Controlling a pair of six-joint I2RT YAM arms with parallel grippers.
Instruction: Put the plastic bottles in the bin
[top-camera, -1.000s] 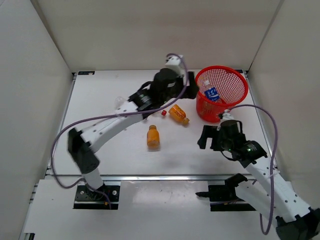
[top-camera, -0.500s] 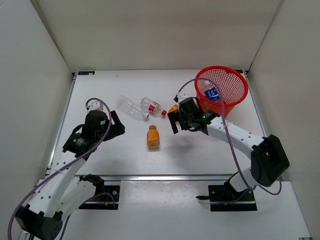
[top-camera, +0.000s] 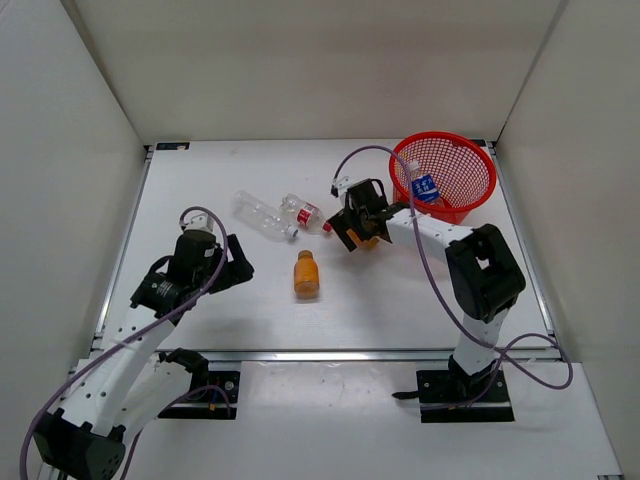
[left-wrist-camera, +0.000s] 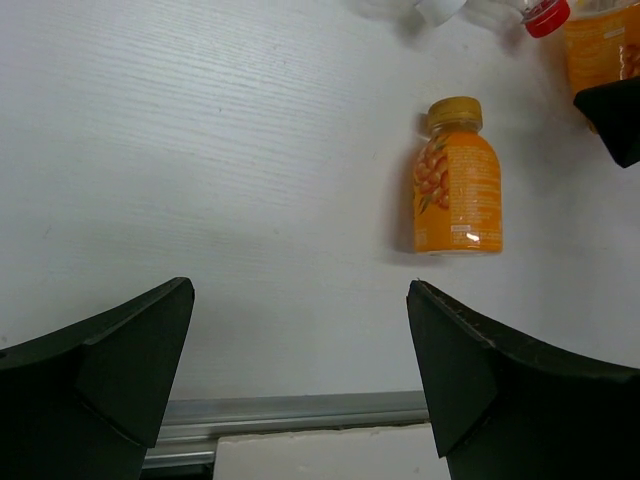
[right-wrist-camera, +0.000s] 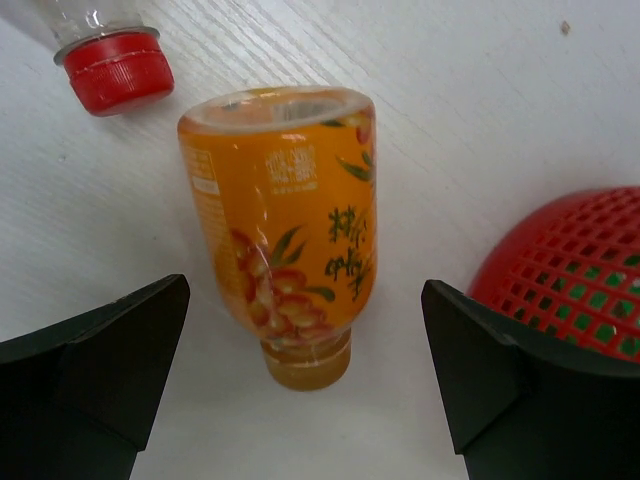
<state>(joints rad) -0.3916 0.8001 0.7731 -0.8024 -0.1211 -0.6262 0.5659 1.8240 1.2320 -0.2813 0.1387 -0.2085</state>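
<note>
My right gripper needs to go lower before it closes on the orange bottle. The bottle is between my fingers, but they are still above its sides.
The red mesh bin (top-camera: 470, 190) stands at the back right with a blue-labelled bottle (top-camera: 424, 187) inside. My right gripper (top-camera: 352, 232) is open, its jaws on either side of an orange bottle (right-wrist-camera: 285, 220) lying left of the bin (right-wrist-camera: 580, 270), not touching it. Green shows through the mesh. A second orange bottle (top-camera: 306, 273) lies mid-table and shows in the left wrist view (left-wrist-camera: 457, 190). A plain clear bottle (top-camera: 262, 215) and a red-capped bottle (top-camera: 305, 212) lie behind it. My left gripper (top-camera: 235, 268) is open and empty at the near left.
White walls enclose the table on the left, back and right. A metal rail (left-wrist-camera: 300, 410) runs along the table's near edge just under my left gripper (left-wrist-camera: 298, 290). The red cap (right-wrist-camera: 118, 68) lies close to the orange bottle's base.
My left arm has pulled back from beside the bin to the near left. My right arm has reached out from the near right and now straddles the orange bottle by the bin.
</note>
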